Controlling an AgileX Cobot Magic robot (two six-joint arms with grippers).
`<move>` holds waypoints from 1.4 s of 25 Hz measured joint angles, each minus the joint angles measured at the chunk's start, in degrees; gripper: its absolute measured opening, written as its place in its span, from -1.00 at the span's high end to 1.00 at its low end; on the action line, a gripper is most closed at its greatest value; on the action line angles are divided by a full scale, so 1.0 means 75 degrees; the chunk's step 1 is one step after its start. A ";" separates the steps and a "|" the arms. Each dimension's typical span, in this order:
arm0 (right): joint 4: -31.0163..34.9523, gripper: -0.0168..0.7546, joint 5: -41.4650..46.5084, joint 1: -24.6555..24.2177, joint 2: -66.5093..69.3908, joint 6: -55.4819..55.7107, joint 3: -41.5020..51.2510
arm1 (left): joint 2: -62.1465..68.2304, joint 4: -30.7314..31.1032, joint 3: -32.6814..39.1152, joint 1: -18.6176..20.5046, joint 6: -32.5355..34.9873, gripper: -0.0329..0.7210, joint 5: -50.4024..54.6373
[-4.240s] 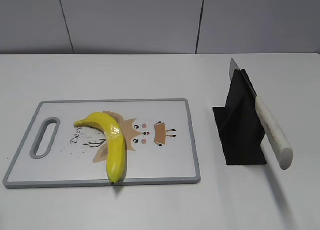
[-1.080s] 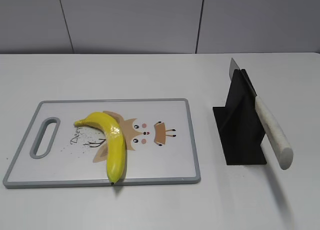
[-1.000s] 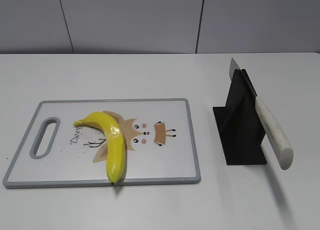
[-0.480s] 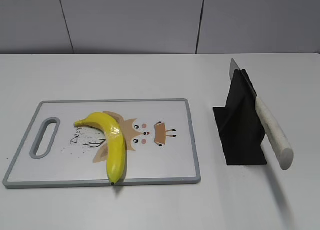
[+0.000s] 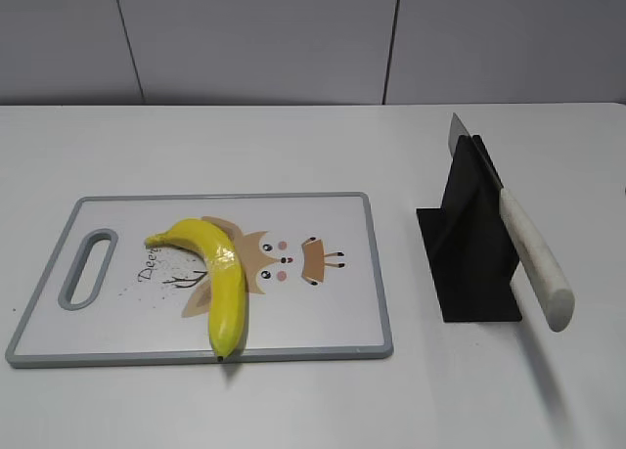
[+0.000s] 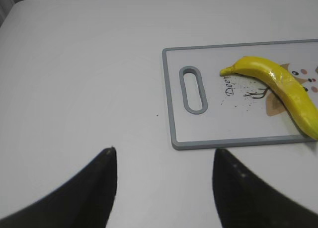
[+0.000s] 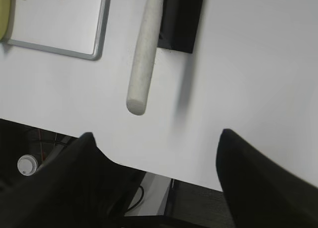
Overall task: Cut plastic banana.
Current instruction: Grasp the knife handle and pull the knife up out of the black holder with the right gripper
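Note:
The black stand closes in the knife's blade, so my right gripper will reach the knife and grab its white handle (image 5: pixel 531 258) (image 7: pixel 145 54), which sticks out.
The plastic banana (image 5: pixel 219 271) is glossy yellow and curved. It lies on the white cutting board (image 5: pixel 323 214) with its dark tip at the front edge; it also shows in the left wrist view (image 6: pixel 278 86). A knife with a white handle (image 5: pixel 531 258) rests with its blade down in the slot of a black stand (image 5: pixel 469 244); the handle also shows in the right wrist view (image 7: pixel 144 54). My left gripper (image 6: pixel 163 153) is open and empty over bare table, left of the board. My right gripper (image 7: pixel 156 138) is open and empty above the table's front edge, near the knife handle's end.
The cutting board (image 6: pixel 174 89) has a grey rim, a handle slot (image 6: pixel 192 88) and a cartoon deer print. The black stand's base (image 7: pixel 181 19) sits right of the board. Below the table edge the floor, cables and a paper cup (image 7: pixel 26 164) show.

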 joint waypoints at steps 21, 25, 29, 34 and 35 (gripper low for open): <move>0.0517 -0.50 -0.0199 0.0236 0.3452 0.0735 -0.0528 | 0.0000 0.0000 0.0000 0.0000 0.0000 -0.65 0.0000; 0.0517 -0.49 -0.0388 0.0236 0.3840 0.0773 -0.0528 | 0.0000 -0.0007 0.0000 0.0000 0.0000 -0.65 0.0000; 0.0517 -0.49 -0.0702 0.0236 0.4193 0.0813 -0.0535 | 0.0000 -0.0007 0.0000 0.0000 0.0000 -0.65 0.0000; 0.0230 -0.48 -0.0720 0.0236 0.4565 0.0875 -0.0535 | 0.0000 -0.0007 0.0000 0.0000 0.0000 -0.65 0.0000; 0.0196 -0.48 -0.0722 0.0236 0.4607 0.0886 -0.0535 | 0.0000 -0.0007 0.0000 0.0000 0.0000 -0.65 0.0000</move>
